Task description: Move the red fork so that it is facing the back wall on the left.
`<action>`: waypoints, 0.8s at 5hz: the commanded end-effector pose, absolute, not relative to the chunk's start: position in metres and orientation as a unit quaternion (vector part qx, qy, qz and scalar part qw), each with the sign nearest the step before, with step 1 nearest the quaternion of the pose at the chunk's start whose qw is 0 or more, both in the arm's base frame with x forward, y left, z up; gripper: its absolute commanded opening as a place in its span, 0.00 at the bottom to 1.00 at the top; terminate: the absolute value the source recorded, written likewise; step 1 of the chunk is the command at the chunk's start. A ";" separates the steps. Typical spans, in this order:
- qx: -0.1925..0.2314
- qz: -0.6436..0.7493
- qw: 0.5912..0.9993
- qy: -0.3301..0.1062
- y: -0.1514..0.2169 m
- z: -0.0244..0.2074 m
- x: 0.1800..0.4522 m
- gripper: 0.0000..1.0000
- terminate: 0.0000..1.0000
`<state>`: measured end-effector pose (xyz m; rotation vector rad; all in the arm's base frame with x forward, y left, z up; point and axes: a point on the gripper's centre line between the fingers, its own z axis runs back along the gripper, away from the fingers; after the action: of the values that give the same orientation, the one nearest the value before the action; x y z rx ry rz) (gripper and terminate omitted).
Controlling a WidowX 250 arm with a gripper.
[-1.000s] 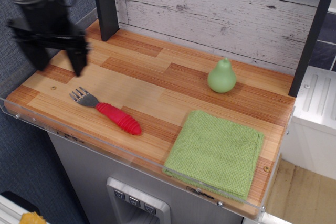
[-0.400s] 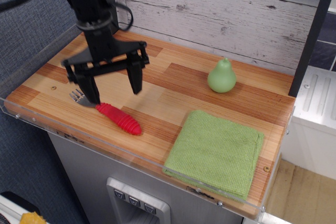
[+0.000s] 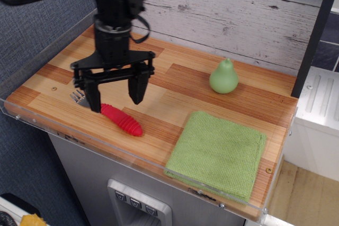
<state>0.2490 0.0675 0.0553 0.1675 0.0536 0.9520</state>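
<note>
Next, my gripper grabs the red fork by its red ribbed handle (image 3: 122, 119). Then it sets the fork facing the back wall (image 3: 212, 17).
The red fork (image 3: 121, 120) lies flat near the front left of the wooden tabletop (image 3: 175, 93). Its red ribbed handle points front-right and its silver tines (image 3: 78, 98) point left. My gripper (image 3: 115, 99) is open and hangs just above the fork where the head meets the handle, one finger (image 3: 94, 99) on each side. The left finger hides part of the fork's head. The back wall (image 3: 228, 14) of whitewashed planks runs behind the table.
A green pear (image 3: 223, 77) stands at the back right. A folded green cloth (image 3: 220, 154) lies at the front right. A dark post (image 3: 106, 3) stands at the back left, behind the arm. A blue-grey panel (image 3: 32, 35) lines the left side.
The gripper has come from the far left, moved right over the fork and stayed open. Since 0.4 s ago it shifted slightly right. The fork has not moved.
</note>
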 end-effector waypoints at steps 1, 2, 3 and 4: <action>0.050 0.483 0.874 -0.002 0.084 0.054 0.260 1.00 0.00; 0.031 0.499 0.866 -0.024 0.088 0.050 0.259 1.00 0.00; 0.015 0.520 0.854 -0.023 0.091 0.037 0.264 1.00 0.00; 0.029 0.513 0.858 0.000 0.088 0.030 0.269 1.00 0.00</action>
<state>0.2598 0.0818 0.0192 0.0641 0.0364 1.0892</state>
